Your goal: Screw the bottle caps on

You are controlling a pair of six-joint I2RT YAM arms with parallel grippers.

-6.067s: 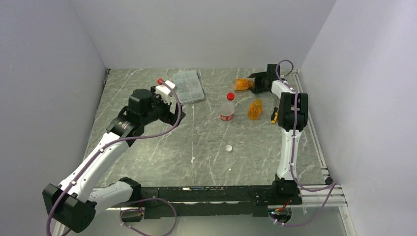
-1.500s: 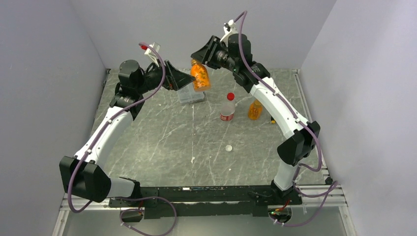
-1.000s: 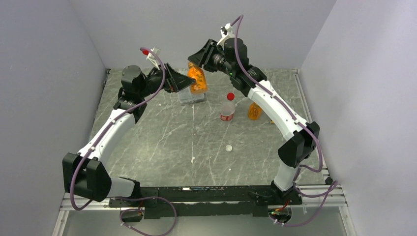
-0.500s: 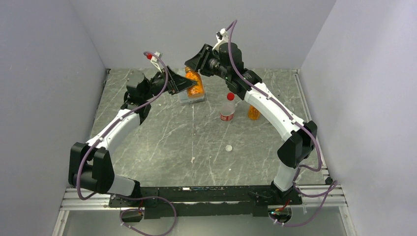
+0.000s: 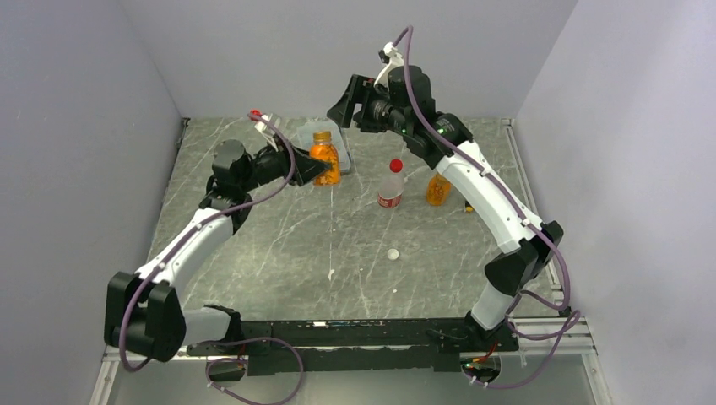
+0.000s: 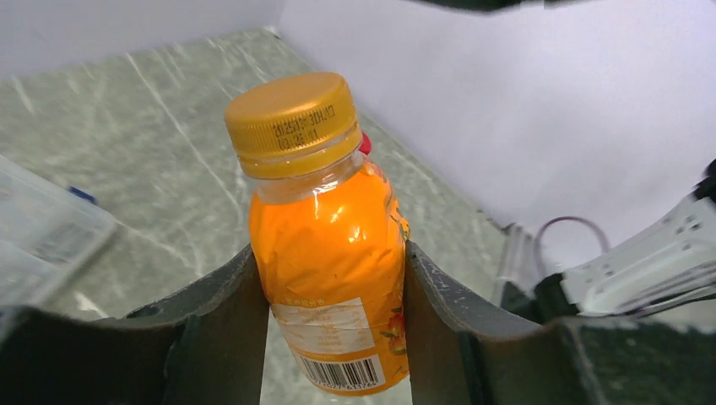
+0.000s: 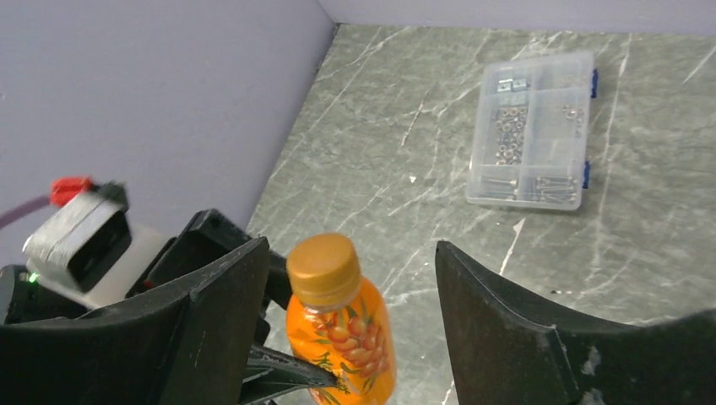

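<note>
I need to grab the orange cap from above with my right gripper next, so that my left gripper can release the bottle's body and the bottle can stand upright.
An orange bottle [image 5: 324,160] with an orange cap [image 6: 291,122] screwed on its neck stands upright between the fingers of my left gripper [image 5: 319,169], which is shut on its body [image 6: 329,253]. My right gripper [image 5: 348,94] hangs open above and behind it. In the right wrist view its jaws stand wide on either side of the cap [image 7: 322,268], touching nothing. A clear bottle [image 5: 390,190] with a red cap [image 5: 396,165] stands mid-table. A second orange bottle [image 5: 437,189] stands to its right. A whitish cap [image 5: 393,252] lies loose on the table.
A flat clear compartment box [image 7: 532,143] lies at the back of the marble table [image 5: 279,245], partly hidden behind the held bottle in the top view. Grey walls close in the left, back and right sides.
The right gripper has let go of the orange bottle, opened and drawn back upward. The left gripper has shut on the bottle and risen a little.
</note>
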